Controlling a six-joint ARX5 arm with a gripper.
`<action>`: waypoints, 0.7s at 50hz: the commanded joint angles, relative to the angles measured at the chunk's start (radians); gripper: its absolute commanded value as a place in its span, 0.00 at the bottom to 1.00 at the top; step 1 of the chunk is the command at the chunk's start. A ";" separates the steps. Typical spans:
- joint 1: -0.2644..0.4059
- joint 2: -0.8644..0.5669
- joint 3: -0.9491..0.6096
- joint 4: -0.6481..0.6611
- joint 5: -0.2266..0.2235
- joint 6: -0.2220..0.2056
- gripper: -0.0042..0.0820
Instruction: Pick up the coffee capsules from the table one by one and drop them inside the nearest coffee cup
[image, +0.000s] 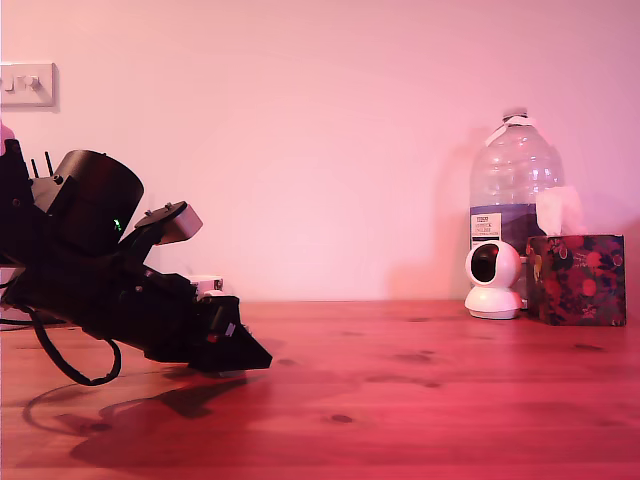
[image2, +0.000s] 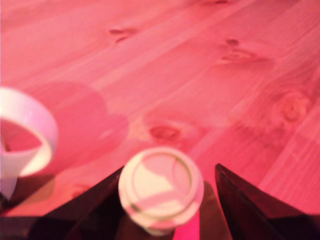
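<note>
My gripper should grab the pale capsule by its round sides next, so it can drop the capsule inside the nearest coffee cup.
A coffee capsule (image2: 161, 190) stands on the reddish wooden table (image2: 210, 75), its pale round face toward the wrist camera. My gripper (image2: 170, 167) is open, with one dark finger (image2: 95, 207) on each side of the capsule. One finger sits close against it and a narrow gap shows at the other finger (image2: 250, 205). A white ring shows nearby at the edge of the wrist view. In the exterior view my gripper (image: 255, 358) is low on the table (image: 420, 400) at that view's left, and it hides the capsule.
At the exterior view's right stand a large water bottle (image: 515, 190), a small white camera (image: 493, 280) and a dark floral tissue box (image: 577, 278). A black cable (image: 70, 365) loops under the arm. A white object (image: 205, 285) peeks from behind the arm.
</note>
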 joint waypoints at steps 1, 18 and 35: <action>-0.003 0.011 0.003 0.005 0.000 0.000 0.31; -0.003 -0.043 0.003 -0.090 0.002 -0.001 0.28; -0.003 -0.222 0.002 -0.314 0.000 -0.002 0.28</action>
